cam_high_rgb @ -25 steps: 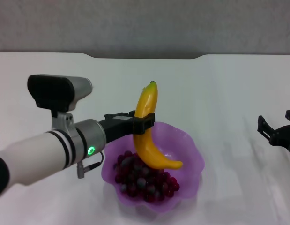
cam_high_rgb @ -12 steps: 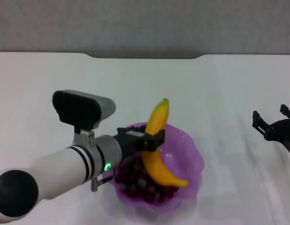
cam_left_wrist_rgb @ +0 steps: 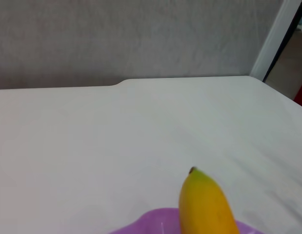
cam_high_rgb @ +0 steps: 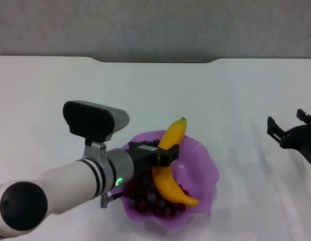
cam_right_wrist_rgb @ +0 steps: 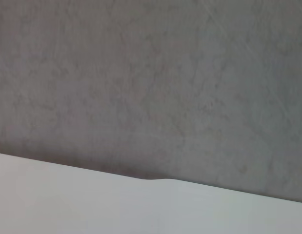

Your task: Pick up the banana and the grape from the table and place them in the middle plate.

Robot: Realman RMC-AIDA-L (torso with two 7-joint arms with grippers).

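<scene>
The banana's lower end (cam_high_rgb: 185,200) is down on the grapes inside the purple plate. I will open my left gripper now, and the banana would stay there.
My left gripper (cam_high_rgb: 164,154) is shut on the yellow banana (cam_high_rgb: 171,165), holding it by its middle over the purple scalloped middle plate (cam_high_rgb: 208,168). The banana's lower end rests down among the dark red grape bunch (cam_high_rgb: 145,197) that lies inside the plate. In the left wrist view the banana's tip (cam_left_wrist_rgb: 204,202) rises over the plate's purple rim (cam_left_wrist_rgb: 151,224). My right gripper (cam_high_rgb: 290,131) hovers open at the far right above the table, away from the plate.
The white table (cam_high_rgb: 70,85) spreads all round the plate, with a grey wall behind it. The right wrist view shows only the grey wall and the table's far edge (cam_right_wrist_rgb: 155,179).
The left arm has carried the banana down and slightly right into the plate; its lower end now lies on the grapes. The right gripper has drifted slightly left.
</scene>
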